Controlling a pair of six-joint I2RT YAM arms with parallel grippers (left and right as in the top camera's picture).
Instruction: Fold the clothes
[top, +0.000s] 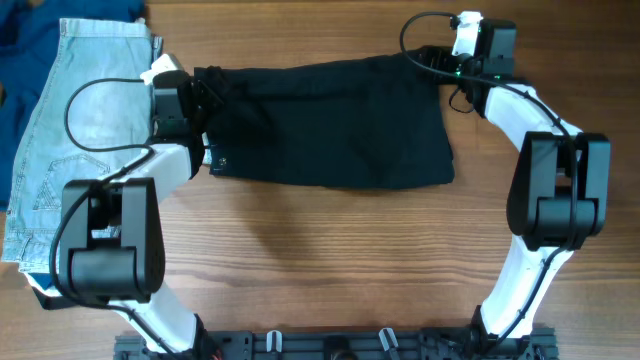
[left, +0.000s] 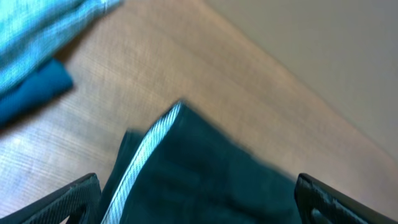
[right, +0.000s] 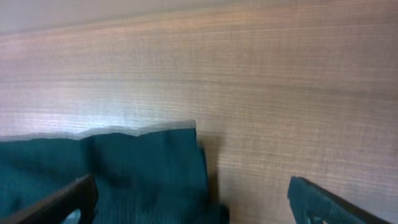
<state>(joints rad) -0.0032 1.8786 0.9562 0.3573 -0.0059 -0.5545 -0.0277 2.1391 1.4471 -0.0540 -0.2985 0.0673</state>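
Note:
The robot will next fold one side of the dark garment (top: 330, 125) across the rest, so its left gripper will grab the garment by its pale-striped edge beside the denim.
A dark folded garment (top: 330, 125) lies flat across the middle of the wooden table. My left gripper (top: 205, 100) is at its left edge; the left wrist view shows its fingers (left: 199, 199) spread wide with the dark cloth (left: 211, 180) and a pale seam stripe (left: 146, 155) between them. My right gripper (top: 445, 70) is at the garment's far right corner; its fingers (right: 189, 199) are spread wide over the cloth's corner (right: 143, 168) and bare wood.
A pale blue denim garment (top: 80, 120) lies at the left, over a darker blue cloth (top: 25, 35) at the far left corner. The denim and blue cloth also show in the left wrist view (left: 37, 56).

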